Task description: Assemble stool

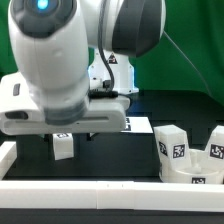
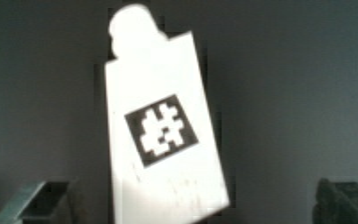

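Note:
I'll grab the white block leg by its wide square end [image 2: 172, 200] next, leaving its round peg free to enter the seat.
A white block leg [image 1: 63, 147] with a black-and-white tag lies on the dark table under the hand. In the wrist view the leg [image 2: 158, 130] is long and fills the middle, its tag facing the camera. My gripper [image 1: 72, 134] hangs just above it. In the wrist view the gripper [image 2: 190, 205] is open, with a dark finger [image 2: 34, 200] on each side of the leg's near end and a gap on both sides. The round white seat [image 1: 192, 168] with several tags stands at the exterior view's right.
The marker board [image 1: 136, 125] lies flat behind the hand. A long white rail [image 1: 100, 194] runs along the front, and another rail [image 1: 8, 152] along the exterior view's left. The big white arm hides much of the table's back.

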`<state>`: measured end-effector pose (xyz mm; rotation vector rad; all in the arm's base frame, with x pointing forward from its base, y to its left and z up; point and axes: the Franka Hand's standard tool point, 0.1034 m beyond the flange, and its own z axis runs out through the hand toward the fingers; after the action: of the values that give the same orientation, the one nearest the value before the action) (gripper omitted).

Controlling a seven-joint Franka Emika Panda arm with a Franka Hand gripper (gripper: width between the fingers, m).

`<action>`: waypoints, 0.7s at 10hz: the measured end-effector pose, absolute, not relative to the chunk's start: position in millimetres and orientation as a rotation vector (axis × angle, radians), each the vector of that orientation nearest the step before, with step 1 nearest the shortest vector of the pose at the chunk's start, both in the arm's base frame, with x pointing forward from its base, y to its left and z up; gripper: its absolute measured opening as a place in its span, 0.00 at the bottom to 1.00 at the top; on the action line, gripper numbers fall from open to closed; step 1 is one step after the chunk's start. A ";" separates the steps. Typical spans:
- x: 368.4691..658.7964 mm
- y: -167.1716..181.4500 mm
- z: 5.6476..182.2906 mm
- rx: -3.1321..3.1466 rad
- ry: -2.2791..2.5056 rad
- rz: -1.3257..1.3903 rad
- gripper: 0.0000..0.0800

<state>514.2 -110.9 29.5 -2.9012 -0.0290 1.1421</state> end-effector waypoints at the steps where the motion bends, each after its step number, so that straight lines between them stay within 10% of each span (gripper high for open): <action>1: 517.5 -115.4 26.3 -2.873 -0.030 1.202 0.81; 7: 505.9 -117.0 13.9 -2.705 -0.026 1.501 0.81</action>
<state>505.9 -117.0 13.9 -2.7053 -0.0263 1.5013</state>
